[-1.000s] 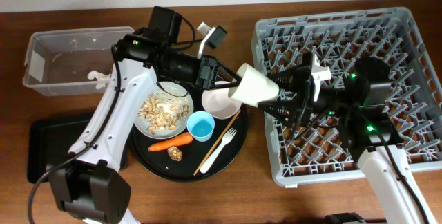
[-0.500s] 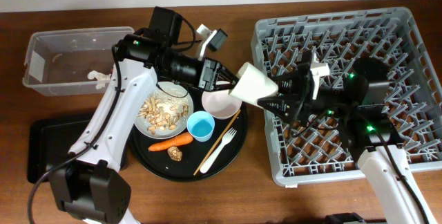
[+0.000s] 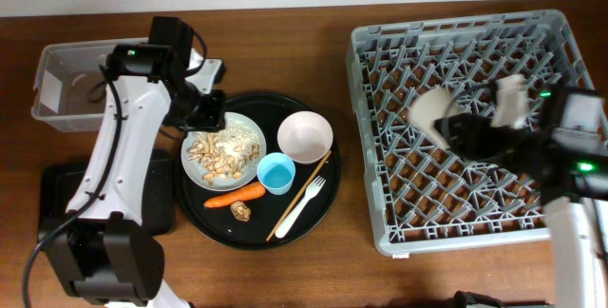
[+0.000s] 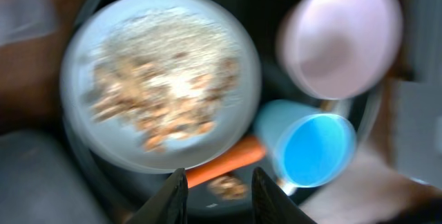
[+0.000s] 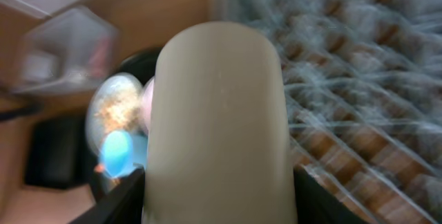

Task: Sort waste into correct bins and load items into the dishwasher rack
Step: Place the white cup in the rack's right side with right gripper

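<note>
The cup's base should stay free, so that I can hand the cup over to my right gripper. My left gripper will grab the blue cup by its open rim [image 3: 276,170] [image 4: 313,149] next.
My right gripper [image 3: 454,127] is shut on the small cream cup [image 3: 430,112] and holds it tilted above the grey dishwasher rack [image 3: 456,25]. The cup [image 5: 217,127] fills the right wrist view, between the two dark fingers [image 5: 114,203]. My left gripper [image 3: 211,113] hangs open over the upper left of the grey plate [image 3: 249,129] of food scraps, with nothing between its fingers [image 4: 173,196]. On the round black tray [image 3: 318,215] lie the pinkish bowl [image 3: 305,137], blue cup [image 3: 276,172], carrot [image 3: 235,195], brown lump [image 3: 240,211] and white fork [image 3: 306,199].
A clear plastic tub [image 3: 71,85] stands at the back left, and a shallow black rectangular tray [image 3: 59,203] sits in front of it, partly under my left arm. A wooden stick [image 3: 321,167] lies beside the fork. The rack's upright pegs [image 3: 475,184] stand under the cup.
The left gripper let go of the cream cup and drew back left over the plate. The right gripper carried the cup to the right, over the rack.
</note>
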You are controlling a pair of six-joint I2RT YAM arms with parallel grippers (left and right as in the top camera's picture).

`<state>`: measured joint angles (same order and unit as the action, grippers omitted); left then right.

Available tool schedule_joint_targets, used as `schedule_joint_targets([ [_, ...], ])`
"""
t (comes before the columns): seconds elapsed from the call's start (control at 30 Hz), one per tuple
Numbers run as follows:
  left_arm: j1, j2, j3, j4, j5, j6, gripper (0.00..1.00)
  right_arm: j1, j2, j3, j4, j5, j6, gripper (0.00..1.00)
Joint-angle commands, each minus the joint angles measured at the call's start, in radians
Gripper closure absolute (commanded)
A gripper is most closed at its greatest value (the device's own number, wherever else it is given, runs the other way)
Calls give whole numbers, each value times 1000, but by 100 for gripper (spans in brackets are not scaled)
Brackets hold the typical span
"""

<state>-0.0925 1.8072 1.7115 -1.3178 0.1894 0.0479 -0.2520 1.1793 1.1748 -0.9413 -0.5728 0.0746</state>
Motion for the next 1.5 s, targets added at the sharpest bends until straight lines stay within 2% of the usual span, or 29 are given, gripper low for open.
schedule_joint_targets([
  [0.0,26,5,8,-3,-134,-14,70,-115,27,177,-153,240,-6,57],
  [0.1,25,5,8,-4,-133,-14,70,-227,109,323,-278,409,-6,57],
  [0.2,25,5,8,-3,-126,-18,70,-281,195,395,-348,502,-6,57],
  [0.4,25,5,8,-7,-125,-18,70,-385,365,409,-364,580,43,56],
  [0.6,25,5,8,-8,-122,-18,70,-489,451,407,-349,574,96,56],
  [0.83,23,5,8,-8,-116,-26,70,-494,525,406,-349,546,96,56],
  [0.9,24,5,8,-8,-100,-26,69,-494,544,406,-353,516,95,45],
  [1.0,23,5,8,-7,-100,-26,69,-494,560,405,-354,512,95,16],
  [1.03,23,5,8,-7,-100,-26,69,-494,561,405,-353,504,95,12],
  [1.23,23,5,8,-9,-92,-26,68,-494,555,408,-361,426,68,12],
  [1.37,23,5,8,-32,34,-25,65,-476,485,410,-365,251,-5,12],
  [1.47,13,5,8,-67,78,-25,64,-417,397,410,-390,203,-51,13],
])
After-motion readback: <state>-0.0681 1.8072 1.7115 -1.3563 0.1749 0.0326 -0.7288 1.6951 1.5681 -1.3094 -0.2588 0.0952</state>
